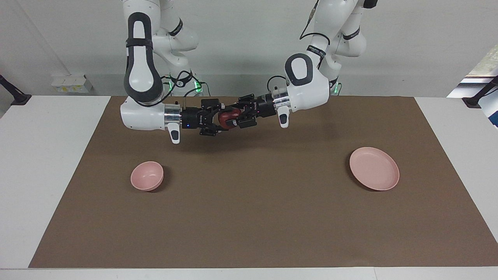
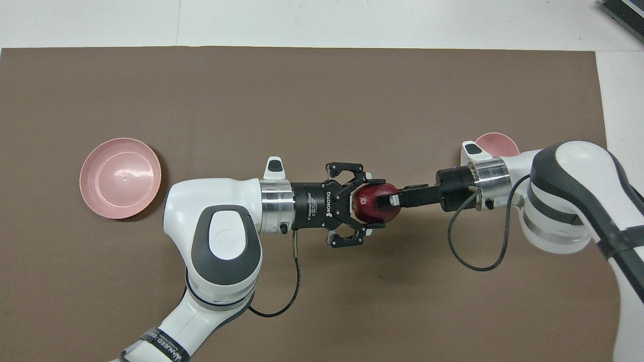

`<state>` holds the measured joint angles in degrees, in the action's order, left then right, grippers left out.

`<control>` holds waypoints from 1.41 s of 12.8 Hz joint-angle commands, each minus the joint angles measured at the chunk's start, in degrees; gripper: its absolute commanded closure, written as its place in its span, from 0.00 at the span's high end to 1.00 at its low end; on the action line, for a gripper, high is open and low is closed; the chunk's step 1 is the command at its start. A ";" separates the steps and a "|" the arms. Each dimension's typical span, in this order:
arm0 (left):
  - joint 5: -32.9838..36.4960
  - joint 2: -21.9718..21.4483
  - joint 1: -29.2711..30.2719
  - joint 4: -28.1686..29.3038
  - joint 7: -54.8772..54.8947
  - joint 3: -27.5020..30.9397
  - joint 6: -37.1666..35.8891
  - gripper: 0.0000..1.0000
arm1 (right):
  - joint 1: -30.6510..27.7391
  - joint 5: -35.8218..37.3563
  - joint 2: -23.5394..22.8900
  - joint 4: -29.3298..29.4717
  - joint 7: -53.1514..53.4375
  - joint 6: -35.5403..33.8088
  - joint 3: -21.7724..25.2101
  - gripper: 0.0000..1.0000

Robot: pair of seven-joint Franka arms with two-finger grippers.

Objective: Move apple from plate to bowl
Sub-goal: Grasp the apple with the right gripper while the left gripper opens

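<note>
The dark-red apple (image 2: 369, 207) is ready for my left gripper to release: the right gripper's finger is over it in the overhead view.
The dark-red apple (image 1: 228, 118) (image 2: 369, 207) hangs in the air over the middle of the brown mat, between both grippers. My left gripper (image 1: 238, 116) (image 2: 375, 205) grips its sides. My right gripper (image 1: 222, 118) (image 2: 388, 201) grips it from above and below, with one fingertip (image 2: 390, 200) lying on top. The pale-pink plate (image 1: 374, 168) (image 2: 121, 177) lies empty toward the left arm's end of the table. The small deep pink bowl (image 1: 147, 175) stands empty toward the right arm's end. In the overhead view the bowl (image 2: 498, 142) is partly hidden by the right wrist.
A brown mat (image 1: 253, 217) covers most of the white table (image 1: 39, 155). Both forearms stretch low across the mat on the robots' side of the plate and bowl. A black cable (image 2: 478, 251) loops off the right wrist.
</note>
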<state>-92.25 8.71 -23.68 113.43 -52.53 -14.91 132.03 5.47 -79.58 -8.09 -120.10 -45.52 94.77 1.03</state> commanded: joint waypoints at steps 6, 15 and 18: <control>-1.35 -1.59 -0.75 0.74 -0.64 0.06 1.56 0.83 | -0.11 -0.32 0.89 -1.10 -2.64 1.12 -0.24 0.35; 8.82 -0.62 1.53 0.74 -0.73 0.14 8.49 1.00 | -1.78 18.62 1.41 5.65 2.79 0.95 0.02 0.27; 18.05 0.08 3.90 1.53 -0.73 0.23 12.01 1.00 | -1.87 27.78 0.98 7.16 3.60 1.73 0.11 0.27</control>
<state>-78.62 8.86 -21.23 113.90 -52.73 -14.38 141.90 4.04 -56.34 -7.35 -113.76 -43.30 95.87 1.50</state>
